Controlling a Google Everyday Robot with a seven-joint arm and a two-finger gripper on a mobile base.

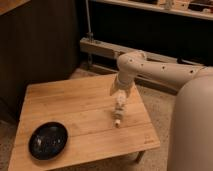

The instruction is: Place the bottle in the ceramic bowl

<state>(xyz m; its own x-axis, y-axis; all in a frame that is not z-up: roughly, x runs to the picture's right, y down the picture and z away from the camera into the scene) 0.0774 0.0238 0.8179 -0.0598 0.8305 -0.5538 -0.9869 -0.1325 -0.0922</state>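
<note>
I will next use my gripper to grab the small whitish bottle by its wide body [119, 107], so that I can set it into the ceramic bowl [48, 140].
The bottle [118, 116] is small, slim and whitish. It lies on its side on the right part of the wooden table [80, 107], its narrow end pointing toward the front edge. My gripper [120, 99] hangs open directly over the bottle's far end, pointing down, and holds nothing. The ceramic bowl [48, 140] is a shallow glossy black dish near the table's front left corner, well to the left of the gripper.
The low wooden table ends just right of the bottle and drops to a speckled floor [155, 105]. A dark wall and a metal rail [105, 48] run behind it. My white arm [165, 70] and body fill the right side.
</note>
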